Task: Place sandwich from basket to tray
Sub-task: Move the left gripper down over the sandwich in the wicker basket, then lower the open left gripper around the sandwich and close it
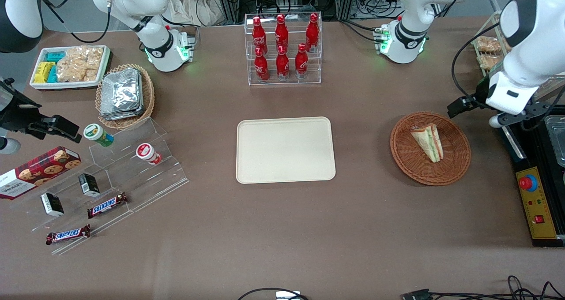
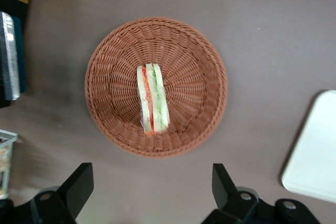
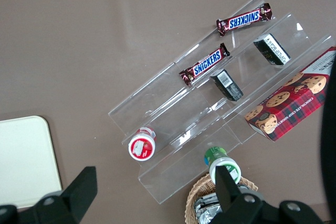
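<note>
My gripper grabs the sandwich by its wrapped end (image 1: 421,133) next. Then it places the sandwich from the basket onto the cream tray (image 1: 284,150).
The sandwich (image 1: 427,141) (image 2: 152,100), a pale wedge with red, green and orange stripes, lies in the round brown wicker basket (image 1: 454,167) (image 2: 105,77). The cream tray (image 1: 284,150) (image 2: 315,150) lies flat at the table's middle, beside the basket toward the parked arm's end, with nothing on it. My gripper (image 1: 507,117) (image 2: 151,182) hangs high above the table just off the basket's rim, toward the working arm's end. It is open with nothing between its black fingers (image 2: 79,182).
A black and yellow control box with a red button (image 1: 534,203) sits close to the basket at the working arm's end. A clear rack of red bottles (image 1: 282,48) stands farther from the front camera than the tray. An acrylic step shelf with snacks (image 1: 110,176) lies toward the parked arm's end.
</note>
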`<state>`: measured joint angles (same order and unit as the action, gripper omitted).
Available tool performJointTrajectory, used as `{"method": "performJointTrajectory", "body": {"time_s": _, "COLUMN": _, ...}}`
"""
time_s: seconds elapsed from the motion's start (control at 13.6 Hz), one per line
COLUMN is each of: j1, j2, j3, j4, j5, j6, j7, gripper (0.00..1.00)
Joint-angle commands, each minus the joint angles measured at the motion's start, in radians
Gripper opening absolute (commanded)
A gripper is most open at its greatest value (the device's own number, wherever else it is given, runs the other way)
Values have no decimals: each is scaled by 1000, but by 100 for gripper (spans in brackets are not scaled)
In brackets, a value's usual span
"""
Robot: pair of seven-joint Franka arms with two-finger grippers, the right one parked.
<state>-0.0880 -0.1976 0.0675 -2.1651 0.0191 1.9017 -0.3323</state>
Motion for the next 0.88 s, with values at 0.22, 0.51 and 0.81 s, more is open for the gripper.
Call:
{"method": "performJointTrajectory", "body": {"time_s": 0.22, "j1": 13, "j2": -29, "j3": 26, "j4": -301, "j5": -1, "j6": 394, "j7": -36, "gripper": 100}}
{"method": "performJointTrajectory", "body": {"time_s": 0.51, "j1": 20, "j2": 114, "j3": 32, "j4": -387, "j5": -1, "j6": 661, "j7": -34, "gripper": 100}}
{"method": "performJointTrajectory", "body": {"time_s": 0.81, "j1": 20, "j2": 251, "j3": 43, "j4": -400, "j5": -7, "j6": 804, "j7": -42, "gripper": 100}}
